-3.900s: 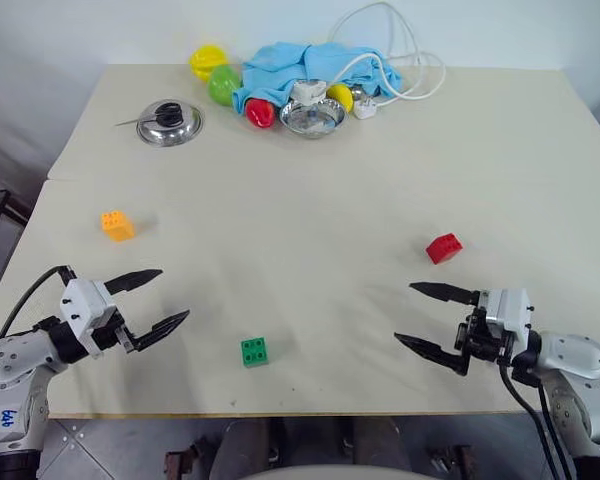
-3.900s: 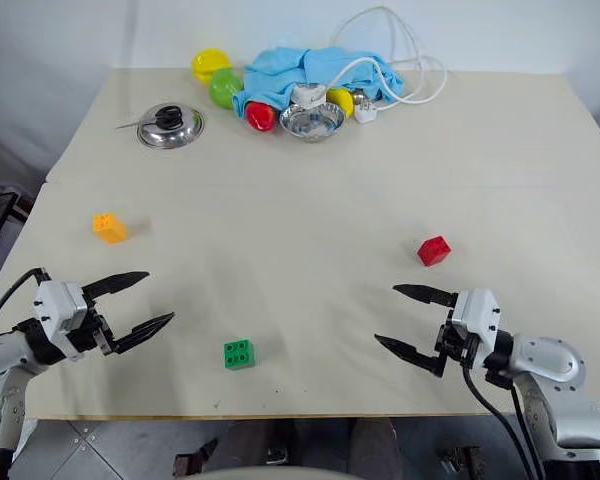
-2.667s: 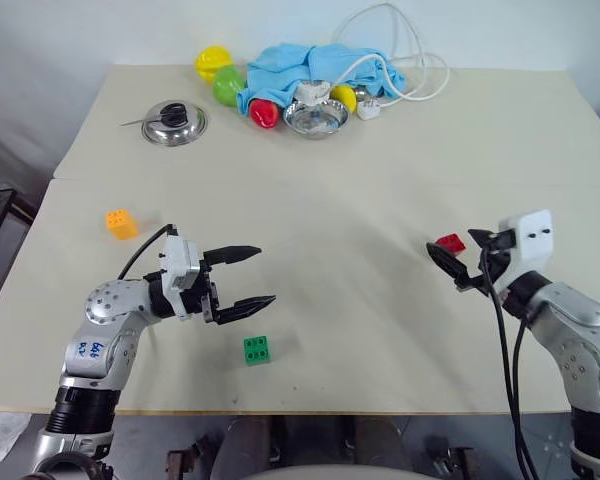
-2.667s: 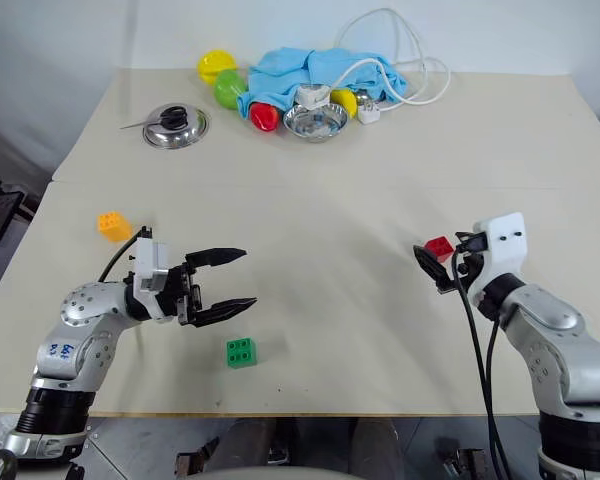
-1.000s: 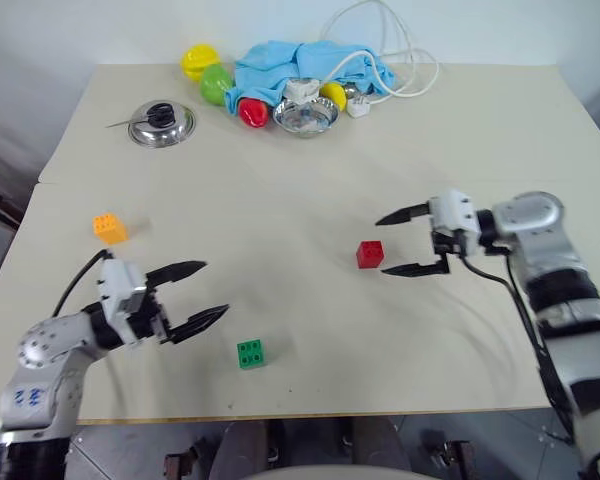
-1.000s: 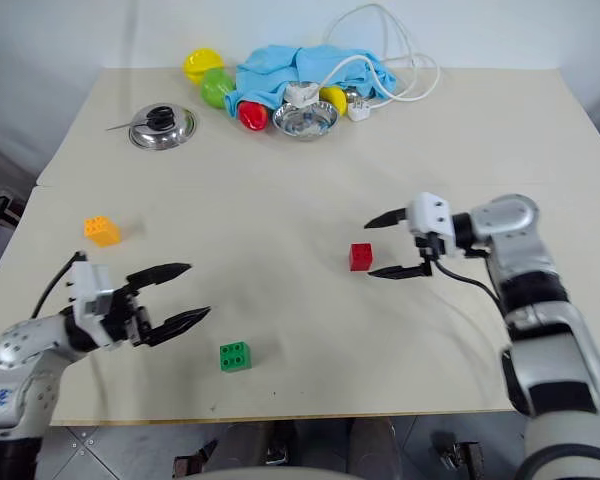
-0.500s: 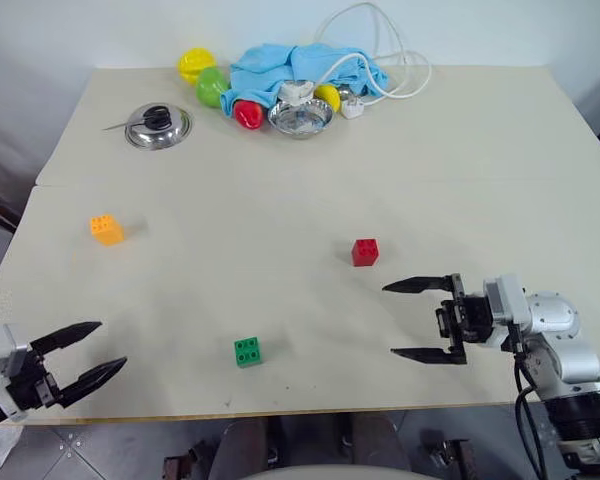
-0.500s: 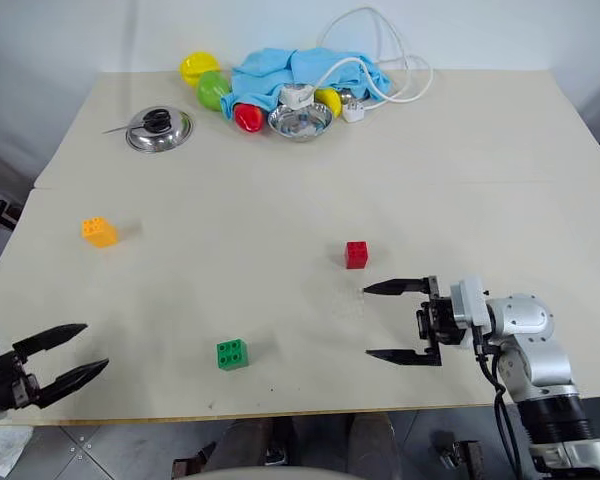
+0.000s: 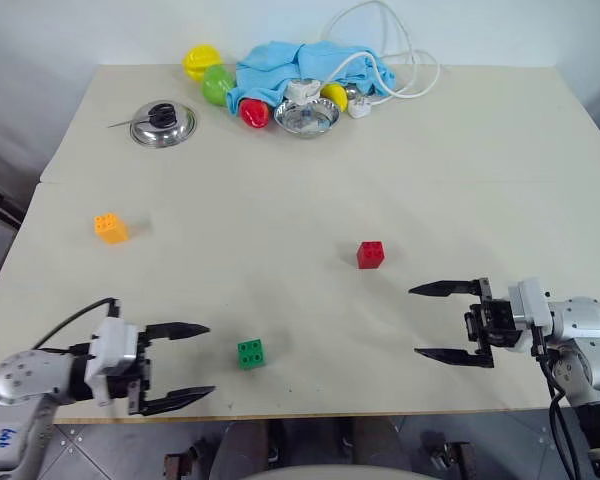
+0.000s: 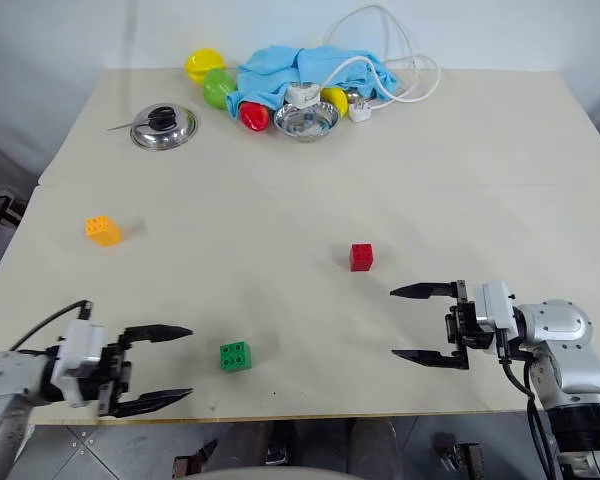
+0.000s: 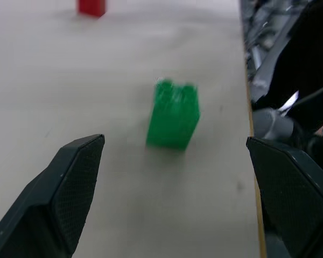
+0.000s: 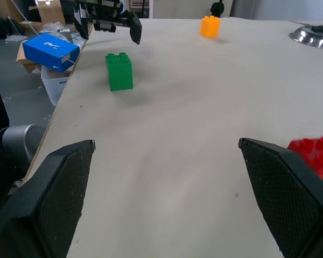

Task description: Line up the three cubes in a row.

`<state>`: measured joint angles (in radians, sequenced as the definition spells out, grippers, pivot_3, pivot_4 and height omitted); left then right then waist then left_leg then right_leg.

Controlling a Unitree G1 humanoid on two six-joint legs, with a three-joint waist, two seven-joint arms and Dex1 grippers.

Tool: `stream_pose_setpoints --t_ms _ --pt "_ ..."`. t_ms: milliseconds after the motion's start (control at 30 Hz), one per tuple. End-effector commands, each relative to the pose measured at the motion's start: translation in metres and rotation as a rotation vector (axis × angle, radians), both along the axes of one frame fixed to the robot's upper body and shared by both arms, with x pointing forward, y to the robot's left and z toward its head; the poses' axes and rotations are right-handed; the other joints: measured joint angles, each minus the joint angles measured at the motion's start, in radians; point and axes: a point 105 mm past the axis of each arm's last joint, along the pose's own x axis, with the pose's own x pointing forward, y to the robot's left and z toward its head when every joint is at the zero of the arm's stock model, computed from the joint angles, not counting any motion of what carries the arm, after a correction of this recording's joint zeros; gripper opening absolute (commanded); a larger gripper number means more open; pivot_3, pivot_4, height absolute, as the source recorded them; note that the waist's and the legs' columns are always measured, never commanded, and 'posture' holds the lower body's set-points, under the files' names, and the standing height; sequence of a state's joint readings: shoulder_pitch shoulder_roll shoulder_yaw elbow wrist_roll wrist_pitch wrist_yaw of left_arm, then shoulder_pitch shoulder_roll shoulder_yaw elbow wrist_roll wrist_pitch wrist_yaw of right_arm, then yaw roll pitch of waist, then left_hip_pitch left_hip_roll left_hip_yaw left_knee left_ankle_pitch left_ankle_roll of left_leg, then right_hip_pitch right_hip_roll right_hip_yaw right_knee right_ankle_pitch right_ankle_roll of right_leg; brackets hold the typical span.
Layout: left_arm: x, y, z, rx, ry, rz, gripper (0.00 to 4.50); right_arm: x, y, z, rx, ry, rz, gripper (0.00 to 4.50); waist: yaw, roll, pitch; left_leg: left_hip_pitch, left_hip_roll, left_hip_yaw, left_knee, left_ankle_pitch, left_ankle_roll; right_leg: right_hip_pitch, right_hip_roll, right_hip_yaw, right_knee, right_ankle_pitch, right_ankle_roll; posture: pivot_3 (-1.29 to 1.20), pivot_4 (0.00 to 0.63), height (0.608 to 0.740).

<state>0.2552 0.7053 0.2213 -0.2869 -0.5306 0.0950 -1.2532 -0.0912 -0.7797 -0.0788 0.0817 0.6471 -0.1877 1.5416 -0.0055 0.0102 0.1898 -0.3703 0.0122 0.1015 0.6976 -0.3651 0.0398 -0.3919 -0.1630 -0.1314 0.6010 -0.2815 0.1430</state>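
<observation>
My left gripper moves toward the green cube first. Its fingers stop short with bare table before the cube, so closing now would miss and is too early.
Three studded cubes lie apart on the beige table point(image 9: 300, 160). The orange-yellow cube point(image 9: 110, 227) is at the left, the green cube point(image 9: 251, 353) near the front edge, the red cube point(image 9: 371, 254) near the middle. My left gripper point(image 9: 194, 364) is open at the front left, pointing right at the green cube a short way off, with nothing between its fingers. My right gripper point(image 9: 427, 321) is open at the front right, pointing left, below and right of the red cube and empty. The left wrist view has the green cube point(image 11: 174, 114) ahead between the open fingers.
At the table's far edge lie a blue cloth point(image 9: 300, 68), a white cable with plug point(image 9: 385, 55), a small metal bowl point(image 9: 309, 117), round yellow, green and red toy fruits point(image 9: 220, 82), and a metal lid point(image 9: 163, 124) to the left.
The left gripper swung out to the front left corner, then came back right toward the green cube. The right gripper drew back from the red cube to the front right edge.
</observation>
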Motion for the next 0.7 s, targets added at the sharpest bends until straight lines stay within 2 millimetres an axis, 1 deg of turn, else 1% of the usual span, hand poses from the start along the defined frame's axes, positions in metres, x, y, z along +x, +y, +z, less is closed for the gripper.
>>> stream_pose_setpoints --t_ms 33,100,133,200,267,367,433,500,567,633,667,700 --pt "0.004 -0.016 -0.011 -0.012 0.011 -0.004 4.5 -0.004 -0.001 0.009 -0.015 -0.039 0.011 4.48 0.003 0.0 0.0 0.0 0.0 0.0 0.0 0.0 0.0 0.0 0.0 0.0 0.0 0.0 0.0 0.0 0.15 0.74" --pt "0.009 -0.022 -0.019 -0.006 -0.001 0.001 4.5 -0.005 -0.002 0.009 -0.015 -0.043 -0.004 4.48 0.004 0.0 0.0 0.0 0.0 0.0 0.001 0.0 0.001 0.0 0.0 0.0 0.001 0.0 0.0 0.0 0.15 0.74" --pt "0.011 -0.024 -0.02 -0.011 -0.005 0.002 4.11 -0.005 -0.002 0.009 -0.016 -0.043 -0.009 4.5 0.005 0.0 0.0 0.0 0.0 0.0 0.001 0.0 0.001 0.0 0.0 0.0 0.001 0.0 0.0 0.0 0.15 0.74" --pt "0.016 -0.029 -0.021 -0.01 -0.028 0.004 3.66 -0.006 -0.002 0.009 -0.01 -0.047 -0.029 4.5 0.007 0.0 0.0 0.0 0.0 0.0 0.002 0.0 0.001 0.0 0.0 0.0 0.001 0.0 0.0 0.0 0.15 0.74" --pt "0.019 -0.035 -0.021 -0.012 -0.037 -0.006 3.05 -0.01 -0.003 0.007 0.0 -0.045 -0.055 4.5 0.012 0.0 0.0 0.0 0.0 0.0 0.002 0.001 0.001 0.0 0.0 0.0 0.001 0.0 0.0 0.0 0.15 0.74" --pt "0.017 -0.039 -0.02 -0.036 -0.024 -0.029 2.07 -0.015 -0.004 0.005 0.009 -0.042 -0.085 4.5 0.011 0.0 0.0 0.0 0.0 0.0 0.001 0.001 0.001 0.001 0.0 0.0 0.001 0.0 0.001 0.0 0.15 0.74" --pt "0.024 -0.042 -0.007 -0.101 -0.042 -0.023 1.51 -0.017 -0.006 0.006 0.026 -0.048 -0.12 4.5 0.012 0.0 0.0 0.0 0.0 0.0 0.002 0.001 0.001 0.001 0.0 0.0 0.001 0.0 0.0 0.0 0.15 0.74" --pt "0.036 -0.043 0.011 -0.159 -0.063 -0.008 1.5 -0.018 -0.007 0.009 0.051 -0.059 -0.16 4.5 0.014 0.0 0.0 0.0 0.0 0.0 0.002 0.001 0.001 0.001 0.0 0.0 0.001 0.0 0.001 0.0 0.15 0.74" --pt "0.046 -0.041 0.021 -0.163 -0.061 -0.008 1.5 -0.017 -0.007 0.014 0.088 -0.068 -0.205 4.5 0.019 0.0 0.0 0.0 0.0 -0.001 0.002 0.001 0.001 0.001 0.0 0.0 0.001 0.0 0.001 0.0 0.15 0.74" --pt "0.067 -0.042 0.033 -0.135 -0.089 -0.027 1.5 -0.014 -0.008 0.022 0.157 -0.089 -0.276 4.5 0.022 0.0 0.0 0.001 0.0 -0.001 0.003 0.002 0.001 0.001 0.0 0.0 0.002 0.001 0.001 0.0 0.15 0.74" --pt "0.083 -0.046 0.039 -0.116 -0.114 -0.038 1.5 -0.011 -0.009 0.027 0.209 -0.112 -0.317 4.5 0.029 0.0 0.0 0.001 -0.001 -0.001 0.003 0.002 0.001 0.001 0.0 0.0 0.003 0.001 0.001 0.0 0.15 0.74" --pt "0.094 -0.049 0.044 -0.103 -0.129 -0.045 1.5 -0.01 -0.01 0.031 0.245 -0.127 -0.345 4.5 0.034 0.0 0.0 0.001 -0.001 -0.001 0.003 0.003 0.0 0.001 0.0 0.0 0.003 0.001 0.001 0.0 0.15 0.74"
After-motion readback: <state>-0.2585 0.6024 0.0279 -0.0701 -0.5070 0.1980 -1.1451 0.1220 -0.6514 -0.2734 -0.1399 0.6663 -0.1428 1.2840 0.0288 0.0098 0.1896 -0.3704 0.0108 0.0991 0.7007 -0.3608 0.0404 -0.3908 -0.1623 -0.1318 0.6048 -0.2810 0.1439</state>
